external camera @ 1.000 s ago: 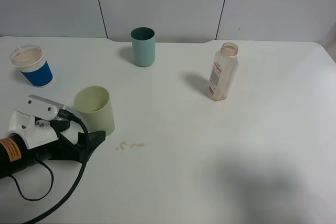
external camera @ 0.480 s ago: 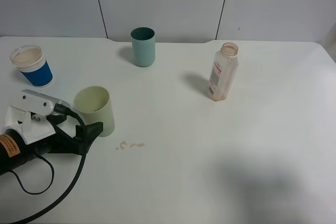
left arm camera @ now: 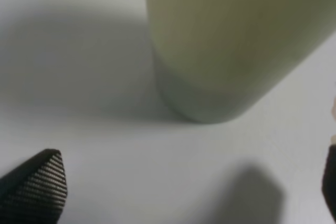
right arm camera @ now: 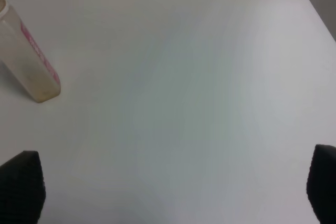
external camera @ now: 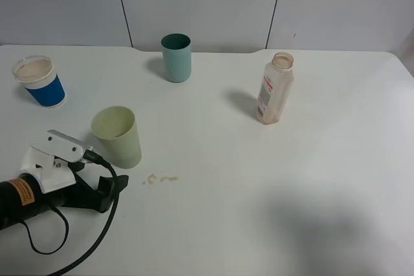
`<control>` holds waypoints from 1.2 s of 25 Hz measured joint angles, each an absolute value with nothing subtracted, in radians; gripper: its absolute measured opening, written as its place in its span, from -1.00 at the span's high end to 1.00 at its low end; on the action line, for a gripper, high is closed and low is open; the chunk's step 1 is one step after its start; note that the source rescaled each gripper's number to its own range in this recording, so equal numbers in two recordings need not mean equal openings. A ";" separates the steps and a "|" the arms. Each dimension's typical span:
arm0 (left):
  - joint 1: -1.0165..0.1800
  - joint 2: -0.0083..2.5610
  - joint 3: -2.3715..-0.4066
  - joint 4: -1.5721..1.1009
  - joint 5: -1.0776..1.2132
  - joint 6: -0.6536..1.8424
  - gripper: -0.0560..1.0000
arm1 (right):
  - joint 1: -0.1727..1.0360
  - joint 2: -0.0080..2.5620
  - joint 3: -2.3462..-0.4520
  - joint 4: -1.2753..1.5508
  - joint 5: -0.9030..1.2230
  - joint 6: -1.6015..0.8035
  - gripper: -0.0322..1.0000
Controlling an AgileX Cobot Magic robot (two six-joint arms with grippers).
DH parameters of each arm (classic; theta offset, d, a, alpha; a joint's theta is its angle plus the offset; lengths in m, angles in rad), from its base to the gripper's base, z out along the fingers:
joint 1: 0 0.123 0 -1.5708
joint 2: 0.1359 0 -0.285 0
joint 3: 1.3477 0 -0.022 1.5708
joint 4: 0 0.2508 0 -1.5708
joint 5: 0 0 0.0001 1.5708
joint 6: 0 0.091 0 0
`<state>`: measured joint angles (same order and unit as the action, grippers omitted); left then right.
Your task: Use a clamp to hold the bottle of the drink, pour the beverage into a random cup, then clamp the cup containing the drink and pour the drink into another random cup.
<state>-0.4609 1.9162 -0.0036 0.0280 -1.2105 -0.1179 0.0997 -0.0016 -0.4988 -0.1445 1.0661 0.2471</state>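
Note:
I should pour the drink into another cup next, so I need to pick up the pale green cup by its body with my left gripper.
The clear drink bottle stands uncapped at the right centre and looks nearly empty; it also shows in the right wrist view. A pale green cup stands upright at the left and fills the left wrist view. My left gripper is open and empty, just in front of that cup and not touching it; in its wrist view the jaws stand wide apart. My right gripper is open and empty over bare table; the high view does not show it.
A teal cup stands at the back centre. A blue paper cup with a light brown drink stands at the far left. A small spill lies right of my left gripper.
My left gripper has come down to the table close to the pale green cup. The cups and the bottle have not moved.

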 joint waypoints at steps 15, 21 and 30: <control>-0.461 1.920 -0.088 0.029 -1.211 -0.116 -0.90 | 0.100 -0.002 -0.499 -0.144 1.066 0.247 -1.00; -0.461 1.970 -0.131 0.044 -1.213 -0.116 -0.90 | 0.100 -0.002 -0.499 -0.144 1.066 0.247 -1.00; -0.461 2.009 -0.212 0.069 -1.212 -0.116 -0.83 | 0.100 -0.002 -0.499 -0.144 1.066 0.247 -1.00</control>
<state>-0.4609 2.0089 -0.2124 0.0690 -1.2118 -0.1159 0.0997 -0.0016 -0.4988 -0.1445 1.0661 0.2471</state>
